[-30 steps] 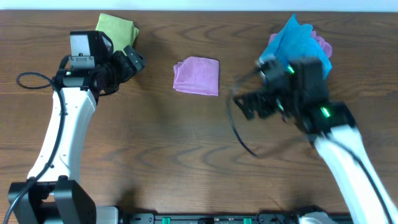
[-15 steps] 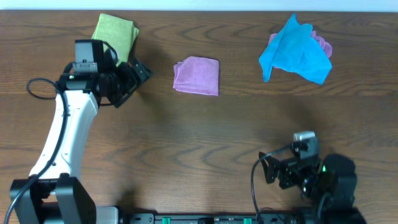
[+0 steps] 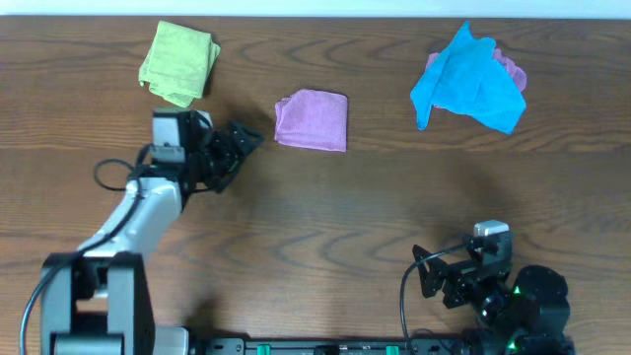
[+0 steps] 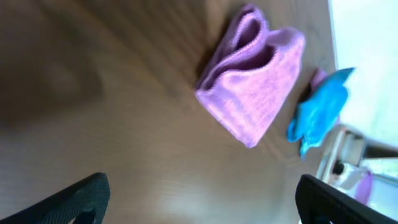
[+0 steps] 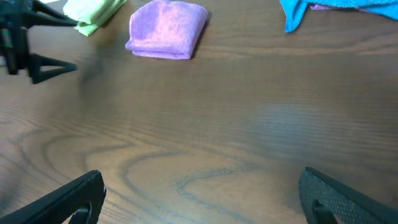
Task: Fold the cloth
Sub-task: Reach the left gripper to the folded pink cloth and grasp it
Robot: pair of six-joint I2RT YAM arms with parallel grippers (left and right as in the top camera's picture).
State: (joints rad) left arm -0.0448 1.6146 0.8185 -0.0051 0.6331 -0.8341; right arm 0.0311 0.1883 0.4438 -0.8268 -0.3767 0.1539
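The left gripper grabs the folded lilac cloth's layered edge facing it next. This keeps the fold together to lay the cloth on the light green cloth.
The lilac cloth (image 3: 312, 120) lies folded into a small square at the back middle of the table. It also shows in the left wrist view (image 4: 252, 93), with its layered edges showing, and in the right wrist view (image 5: 166, 28). My left gripper (image 3: 242, 148) is open and empty, just left of the cloth and apart from it; its fingers frame bare wood in the left wrist view (image 4: 202, 205). My right gripper (image 3: 422, 274) is open and empty near the front edge, far from the cloth, over bare wood in the right wrist view (image 5: 202, 199).
A light green folded cloth (image 3: 179, 62) lies at the back left. A bright blue cloth (image 3: 469, 81) lies crumpled at the back right, over a bit of pink-purple fabric (image 3: 510, 69). The table is dark wood.
My right arm has drawn back from the blue cloth to the front edge. My left arm has moved from the green cloth toward the front and right, stopping beside the lilac cloth.
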